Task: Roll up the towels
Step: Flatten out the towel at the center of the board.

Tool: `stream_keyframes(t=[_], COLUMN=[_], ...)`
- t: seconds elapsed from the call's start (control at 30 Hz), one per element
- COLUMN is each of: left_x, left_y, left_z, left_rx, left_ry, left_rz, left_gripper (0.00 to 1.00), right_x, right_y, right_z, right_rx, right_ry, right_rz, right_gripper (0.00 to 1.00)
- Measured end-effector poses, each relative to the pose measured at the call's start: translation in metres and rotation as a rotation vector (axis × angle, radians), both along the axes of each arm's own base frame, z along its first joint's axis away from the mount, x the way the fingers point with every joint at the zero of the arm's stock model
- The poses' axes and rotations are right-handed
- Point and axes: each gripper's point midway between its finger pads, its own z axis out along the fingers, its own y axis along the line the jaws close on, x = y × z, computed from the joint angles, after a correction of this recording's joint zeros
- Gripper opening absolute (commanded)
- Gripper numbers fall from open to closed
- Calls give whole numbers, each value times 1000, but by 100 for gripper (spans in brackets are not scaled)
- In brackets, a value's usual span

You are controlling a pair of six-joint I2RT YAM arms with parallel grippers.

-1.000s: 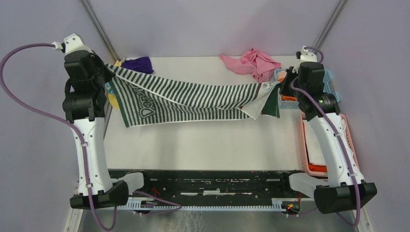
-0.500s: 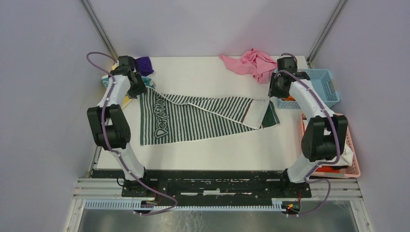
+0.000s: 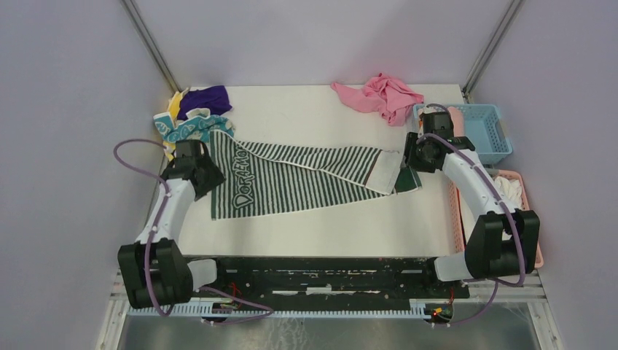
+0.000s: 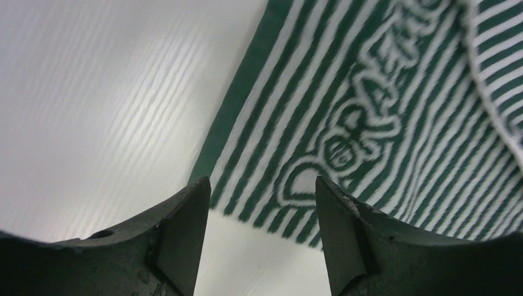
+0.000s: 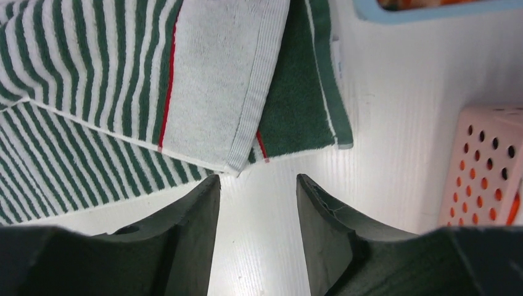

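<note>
I will stretch and fold the towel lengthwise for rolling, so my left gripper will first grab the striped towel (image 3: 306, 182) by its near lettered corner (image 3: 216, 216).
A green-and-white striped towel (image 3: 306, 182) with lettering at its left end lies spread across the table; its far edge is folded over along its length. My left gripper (image 3: 204, 175) hovers at its left end, open and empty (image 4: 262, 185), with the towel's lettered corner (image 4: 370, 111) just beyond the fingertips. My right gripper (image 3: 414, 157) is at the right end, open and empty (image 5: 258, 179), just short of the towel's white band (image 5: 216, 80) and dark green flap (image 5: 296, 105). Teal-and-white (image 3: 191, 127), yellow (image 3: 175, 102) and purple (image 3: 208, 97) towels are heaped at the back left.
A crumpled pink cloth (image 3: 382, 95) lies at the back of the white table (image 3: 328, 219). A light blue basket (image 3: 484, 127) and a pink perforated basket (image 3: 528, 219) stand along the right edge, the pink one also close in the right wrist view (image 5: 487, 166).
Both grippers have opened and let go of the striped towel, which has dropped from hanging between them to lying flat. Both arms have lowered and drawn back toward the near side.
</note>
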Motion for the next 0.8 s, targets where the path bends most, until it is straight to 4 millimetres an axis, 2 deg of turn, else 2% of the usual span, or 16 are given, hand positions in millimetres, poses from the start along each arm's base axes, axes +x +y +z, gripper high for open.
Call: stream_keyframes(t=[0.07,0.13,0.3,0.43,0.6,0.8], left_x=[-28,-45,-70,-74,-76,-74], left_y=[-2,-1,1,0,2,5], left_z=[-18,-27,-43,-55,-77,-95], left_rx=[-13,-18,-20,-32,-41,-39], left_ry=[50,76,104,153,241,298], left_rz=[44,87,176,206,225,236], left_gripper=[70,70,68,64,57,56], right_x=[-9,-14,-19,-20,-18,-18], right_y=[5,11,25,34,38,41], right_z=[-4,-7,-15,-15,-2,0], right_rx=[20,38,86,115,126,130], right_ry=[9,12,16,9,-40,-50], right_rz=[13,27,63,85,100,110], right_gripper=[61,62,64,65,66,66])
